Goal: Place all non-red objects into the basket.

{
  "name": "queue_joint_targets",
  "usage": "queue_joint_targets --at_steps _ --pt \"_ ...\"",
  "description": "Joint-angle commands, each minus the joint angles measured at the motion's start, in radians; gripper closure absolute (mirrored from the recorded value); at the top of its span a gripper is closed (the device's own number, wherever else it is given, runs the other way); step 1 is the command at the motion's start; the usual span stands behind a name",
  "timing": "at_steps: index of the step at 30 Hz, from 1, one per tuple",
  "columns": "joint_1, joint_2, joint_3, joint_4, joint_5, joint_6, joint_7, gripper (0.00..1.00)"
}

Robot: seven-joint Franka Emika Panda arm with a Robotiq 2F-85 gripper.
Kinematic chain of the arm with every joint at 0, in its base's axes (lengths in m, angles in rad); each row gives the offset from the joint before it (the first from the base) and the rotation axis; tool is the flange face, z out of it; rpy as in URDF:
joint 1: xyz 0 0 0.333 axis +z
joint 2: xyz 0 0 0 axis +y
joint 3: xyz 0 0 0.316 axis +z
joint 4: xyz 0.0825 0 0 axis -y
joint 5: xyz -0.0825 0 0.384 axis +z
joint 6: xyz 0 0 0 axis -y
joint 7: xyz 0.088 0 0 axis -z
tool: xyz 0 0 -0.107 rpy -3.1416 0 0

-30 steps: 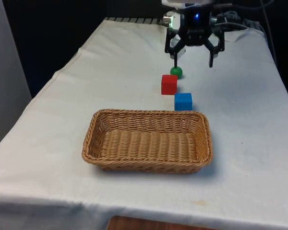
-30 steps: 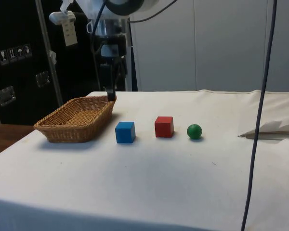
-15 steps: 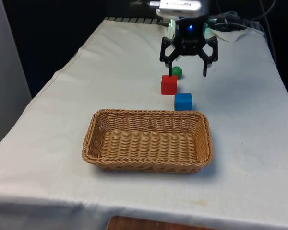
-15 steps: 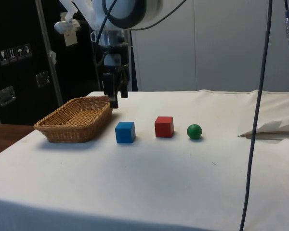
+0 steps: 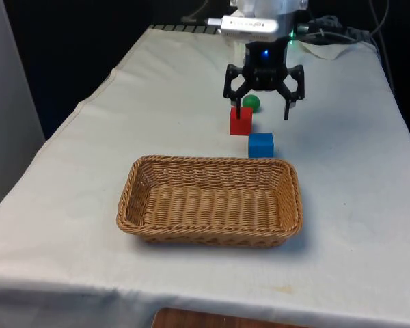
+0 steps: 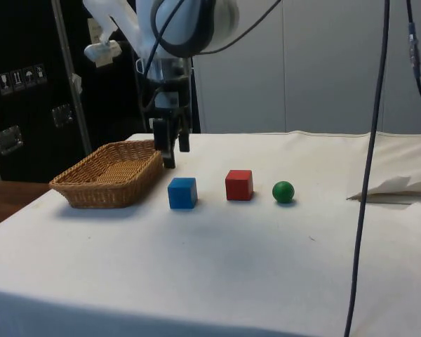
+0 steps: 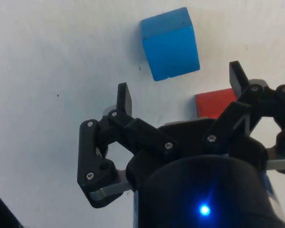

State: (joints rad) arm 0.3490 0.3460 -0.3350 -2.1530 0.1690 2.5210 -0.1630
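The gripper grabs the blue cube (image 5: 260, 145) by two opposite sides next, to place the non-red objects into the basket.
A blue cube (image 5: 260, 145) lies on the white cloth just behind the far rim of the wicker basket (image 5: 150, 208). Right behind it sit a red cube (image 5: 240, 121) and a green ball (image 5: 251, 102), all in one row. My gripper (image 5: 262, 113) hangs open above the cloth, near the blue cube, holding nothing. In the side view the gripper (image 6: 173, 156) hovers behind the blue cube (image 6: 182, 192), with the red cube (image 6: 238, 184) and green ball (image 6: 283, 191) to its right. The wrist view has the blue cube (image 7: 170, 43) ahead of the fingers and the red cube (image 7: 213, 103) between them.
The basket (image 6: 81, 191) holds nothing. Crumpled paper and cables (image 5: 331, 41) lie at the table's far end. A black cable (image 6: 368, 161) hangs down in the side view. Bare cloth stretches on both sides of the basket.
My gripper has come lower, nearer the blue cube. It stayed open. The objects have not moved.
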Motion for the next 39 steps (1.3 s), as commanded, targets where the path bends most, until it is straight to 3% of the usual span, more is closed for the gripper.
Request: queue_joint_targets --at_steps 1,2,3,6,10,11,12,19,20,21,27,28,29,36,37,38,39 --pt "-0.009 0.010 0.012 0.000 0.024 0.019 -0.015 0.00" --pt "0.000 0.007 0.001 0.000 0.004 0.007 -0.001 0.00" --pt "-0.009 0.015 0.013 0.000 0.028 0.024 -0.016 0.00" --pt "-0.011 0.040 0.017 0.010 0.042 0.039 -0.020 0.00" --pt "-0.008 0.057 0.015 0.018 0.047 0.053 -0.021 0.00" --pt "0.000 0.059 0.004 0.020 0.030 0.043 -0.008 0.00" --pt "-0.008 0.059 0.016 0.018 0.049 0.055 -0.021 0.00" --pt "-0.013 0.076 0.028 0.012 0.070 0.078 -0.044 0.00" --pt "-0.001 0.075 0.011 0.015 0.047 0.061 -0.023 0.00" --pt "-0.013 0.078 0.029 0.012 0.073 0.082 -0.048 0.00" --pt "-0.013 0.100 0.034 0.011 0.103 0.114 -0.095 0.00" --pt "-0.001 0.102 0.016 0.014 0.083 0.098 -0.076 0.00" --pt "-0.014 0.103 0.035 0.011 0.107 0.117 -0.101 0.00" --pt "-0.018 0.121 0.045 0.006 0.151 0.148 -0.158 0.00" --pt "-0.003 0.121 0.025 0.005 0.129 0.134 -0.140 0.00" --pt "-0.018 0.125 0.047 0.006 0.157 0.151 -0.165 0.00" --pt "-0.019 0.129 0.049 0.006 0.163 0.154 -0.171 0.00"
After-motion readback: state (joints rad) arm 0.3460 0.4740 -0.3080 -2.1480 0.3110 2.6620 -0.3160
